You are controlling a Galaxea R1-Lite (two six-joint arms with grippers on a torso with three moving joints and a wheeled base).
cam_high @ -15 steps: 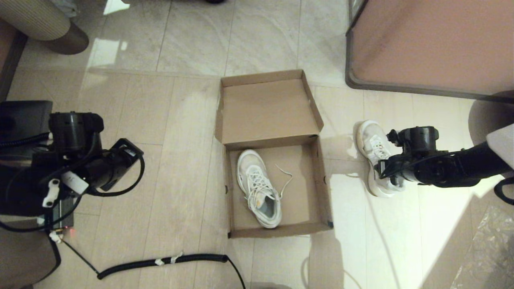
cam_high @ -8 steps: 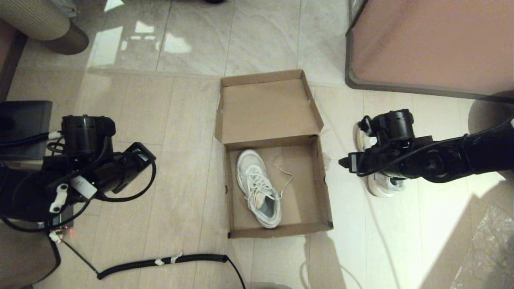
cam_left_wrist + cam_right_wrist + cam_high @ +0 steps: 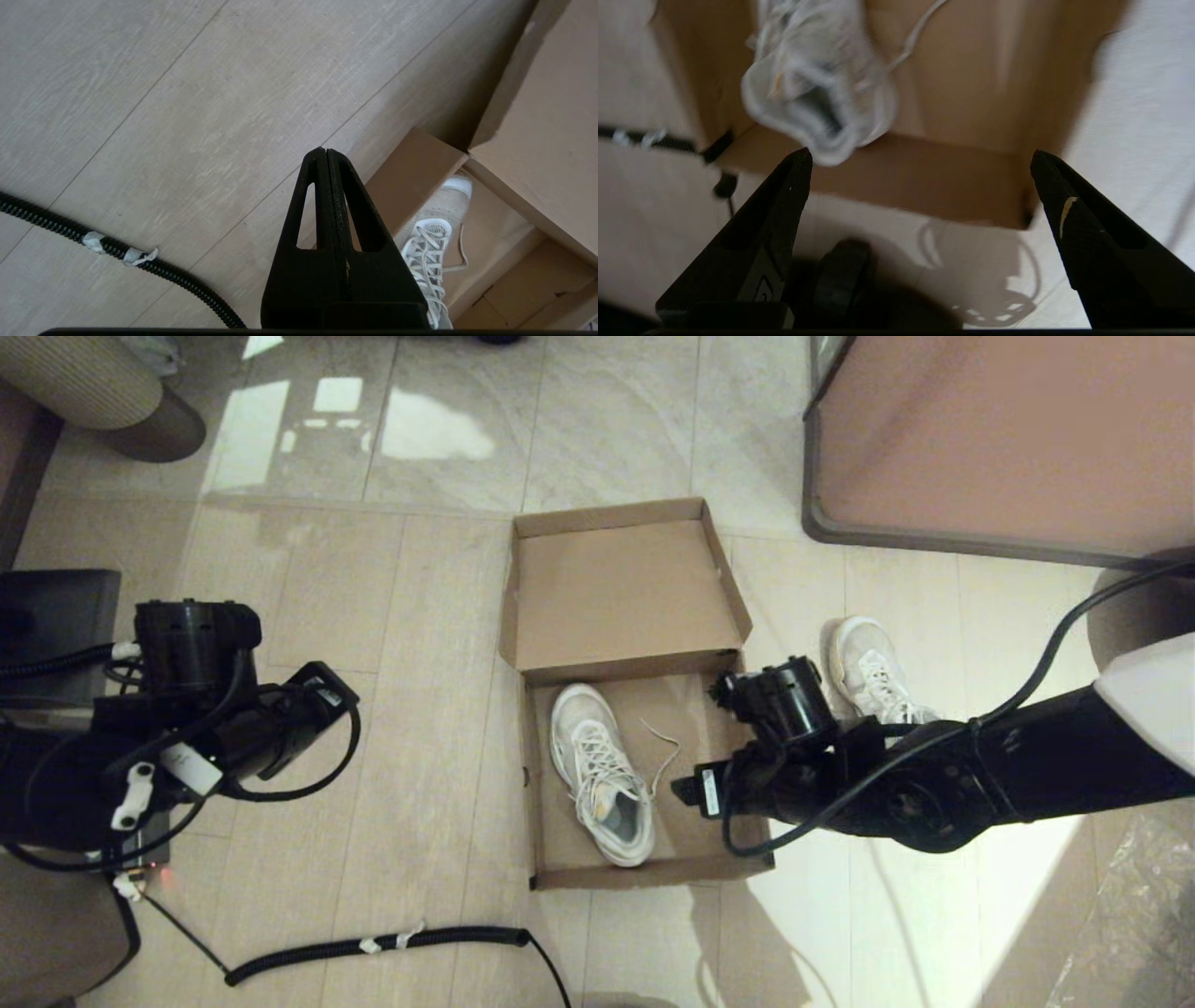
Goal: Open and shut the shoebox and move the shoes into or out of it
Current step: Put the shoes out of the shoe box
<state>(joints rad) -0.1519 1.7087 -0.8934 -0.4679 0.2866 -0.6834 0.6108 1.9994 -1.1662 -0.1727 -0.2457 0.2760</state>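
The shoe's ankle opening (image 3: 623, 816) gapes upward and its soft padded edge stands up, so my right gripper will next grab the boxed shoe by its collar (image 3: 646, 829).
The brown cardboard shoebox (image 3: 644, 873) stands open on the floor, its lid (image 3: 621, 593) folded back. One white mesh shoe (image 3: 602, 770) lies in the box's left half, a lace trailing beside it. The other shoe (image 3: 868, 667) rests on the floor to the right of the box, partly hidden by my right arm. My right gripper (image 3: 920, 155) hangs over the box's near right corner, open wide and empty, with the boxed shoe (image 3: 817, 98) ahead of it. My left gripper (image 3: 325, 151) is shut and empty, left of the box (image 3: 411, 172).
A large pinkish-brown block with a dark rim (image 3: 999, 439) stands at the back right. A black corrugated cable (image 3: 373, 947) runs across the floor in front of the box. Rounded furniture (image 3: 103, 392) sits at the back left and crinkled plastic (image 3: 1139, 915) at the front right.
My right arm has swung left, from above the floor shoe to the box's right side, and its jaws have spread wider. The floor shoe stays put. The left arm shifted slightly.
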